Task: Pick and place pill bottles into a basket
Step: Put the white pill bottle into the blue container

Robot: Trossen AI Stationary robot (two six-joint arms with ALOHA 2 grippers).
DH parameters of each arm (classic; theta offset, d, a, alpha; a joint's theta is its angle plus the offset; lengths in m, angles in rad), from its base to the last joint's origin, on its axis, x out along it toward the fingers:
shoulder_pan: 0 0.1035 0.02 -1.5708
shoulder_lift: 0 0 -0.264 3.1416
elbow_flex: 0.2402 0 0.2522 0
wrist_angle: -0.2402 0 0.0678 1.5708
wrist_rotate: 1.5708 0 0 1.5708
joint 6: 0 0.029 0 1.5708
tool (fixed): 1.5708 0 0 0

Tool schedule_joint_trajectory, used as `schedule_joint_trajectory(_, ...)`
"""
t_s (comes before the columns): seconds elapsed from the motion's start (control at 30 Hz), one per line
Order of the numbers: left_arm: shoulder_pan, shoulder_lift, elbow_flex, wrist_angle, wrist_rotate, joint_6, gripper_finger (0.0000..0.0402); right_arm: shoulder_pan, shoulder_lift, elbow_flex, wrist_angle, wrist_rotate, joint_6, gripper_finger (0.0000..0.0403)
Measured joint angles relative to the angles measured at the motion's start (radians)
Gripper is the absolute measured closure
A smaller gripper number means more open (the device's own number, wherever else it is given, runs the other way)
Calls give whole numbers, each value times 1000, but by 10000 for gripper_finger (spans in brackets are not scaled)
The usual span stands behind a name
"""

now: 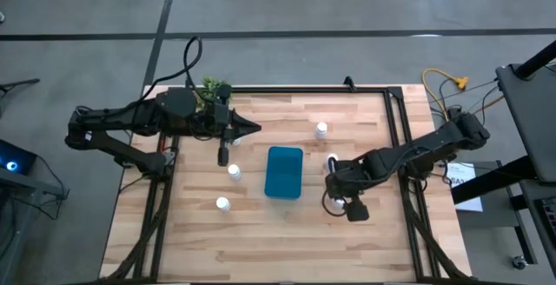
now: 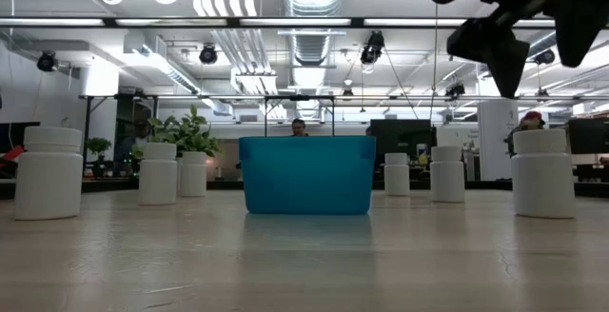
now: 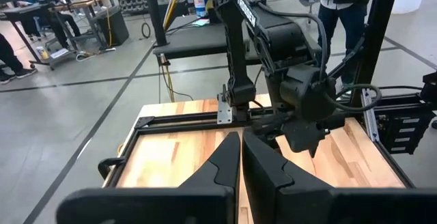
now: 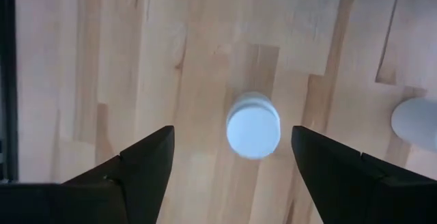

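Note:
The pill bottle has to go into the teal basket (image 1: 284, 171). My right gripper will grab it by its end with the cap (image 1: 338, 203) next.
The teal basket (image 1: 284, 171) (image 2: 306, 174) stands in the middle of the wooden table. Several small white pill bottles stand upright on their bases around it, among them ones at the left (image 1: 234, 171) (image 1: 222, 203) and at the far right (image 1: 321, 129). My right gripper (image 4: 232, 130) (image 1: 335, 188) hangs open right of the basket, pointing down. One bottle (image 4: 252, 126) stands on the table below it, between the lines of its fingers and untouched. My left gripper (image 3: 240, 157) (image 1: 254, 129) is shut, held high and level at the far left, with nothing in it.
A small green plant (image 1: 211, 88) sits at the table's far left corner. Another bottle (image 4: 416, 121) (image 1: 331, 160) stands close beside the one under my right gripper. A black metal frame (image 1: 395, 120) borders the table. Bare wood lies along the near edge.

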Motion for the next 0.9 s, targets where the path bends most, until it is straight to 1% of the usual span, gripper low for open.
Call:
schedule_joint_trajectory(0.33,0,0,0,1,0,0,402,0,-1,-81,98,14,-26,117)
schedule_joint_trajectory(0.47,0,0,0,1,0,0,402,-1,-1,-111,119,44,-33,117)
schedule_joint_trajectory(0.9,0,-2,1,3,0,0,402,-1,-1,-178,195,67,-56,117)
